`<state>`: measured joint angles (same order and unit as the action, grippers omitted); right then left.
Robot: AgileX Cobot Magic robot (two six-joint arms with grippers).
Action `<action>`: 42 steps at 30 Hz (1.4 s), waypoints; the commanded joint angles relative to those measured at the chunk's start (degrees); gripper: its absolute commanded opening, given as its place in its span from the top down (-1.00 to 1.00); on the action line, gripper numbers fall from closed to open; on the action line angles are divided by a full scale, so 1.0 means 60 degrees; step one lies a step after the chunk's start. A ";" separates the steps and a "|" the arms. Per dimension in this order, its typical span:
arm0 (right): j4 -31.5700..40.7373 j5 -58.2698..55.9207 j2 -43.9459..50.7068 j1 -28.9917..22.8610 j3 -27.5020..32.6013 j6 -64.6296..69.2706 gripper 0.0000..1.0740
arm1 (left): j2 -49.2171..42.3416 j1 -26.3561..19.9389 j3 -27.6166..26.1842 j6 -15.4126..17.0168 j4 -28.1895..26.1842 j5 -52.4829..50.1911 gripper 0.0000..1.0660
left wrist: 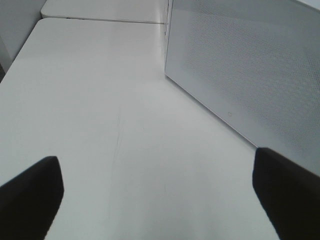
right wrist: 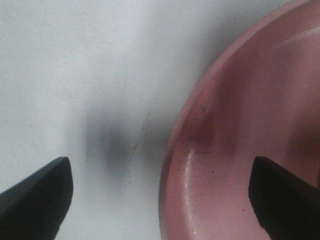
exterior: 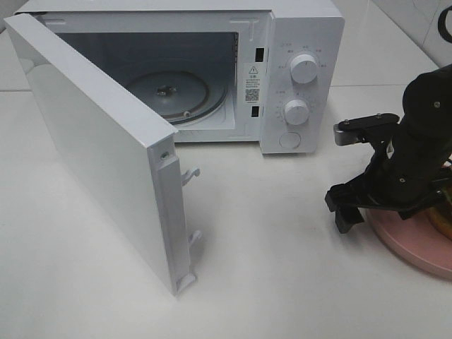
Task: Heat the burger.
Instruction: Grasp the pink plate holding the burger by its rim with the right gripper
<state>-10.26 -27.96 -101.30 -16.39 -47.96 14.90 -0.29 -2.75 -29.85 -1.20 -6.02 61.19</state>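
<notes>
The pink plate is far wider than my open fingers, so my right gripper next needs to grab it by its thin raised rim [exterior: 376, 229] to heat the burger.
The burger is almost wholly hidden: only a golden-brown sliver [exterior: 443, 223] shows on the pink plate [exterior: 413, 244] at the right edge of the exterior view, behind my right arm. My right gripper [exterior: 381, 210] hangs open over the plate's left rim. In the right wrist view the open right gripper [right wrist: 160, 200] has one finger [right wrist: 37, 197] over bare table and the other over the pink plate [right wrist: 240, 150], with the plate's rim between them. My left gripper [left wrist: 160, 200] is open and empty above the table, outside the exterior view.
The white microwave [exterior: 296, 78] stands at the back with its door [exterior: 92, 141] swung wide toward the front left and its glass turntable [exterior: 173, 92] bare. The left wrist view shows the microwave door's [left wrist: 250, 75] dotted panel close by.
</notes>
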 commanded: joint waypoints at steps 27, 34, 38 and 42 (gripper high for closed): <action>-0.0076 0.0220 -0.0831 0.0048 0.0048 0.0000 0.99 | -0.0210 -0.0029 0.0019 0.0019 -0.0057 0.0029 -0.82; -0.0239 0.0239 -0.0831 0.0038 0.0048 0.0010 1.00 | -0.0210 -0.0029 0.0019 0.0019 -0.0057 0.0029 -0.82; -0.0516 0.0115 -0.0773 0.0019 0.0048 0.0181 1.00 | -0.0210 -0.0029 0.0019 0.0019 -0.0057 0.0029 -0.82; -0.0869 -0.0086 -0.0630 0.0019 0.0048 0.0439 1.00 | -0.0210 -0.0029 0.0019 0.0019 -0.0057 0.0029 -0.82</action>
<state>-14.73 -27.67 -104.56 -16.50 -48.30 16.67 -0.29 -2.75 -29.85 -1.20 -6.02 61.19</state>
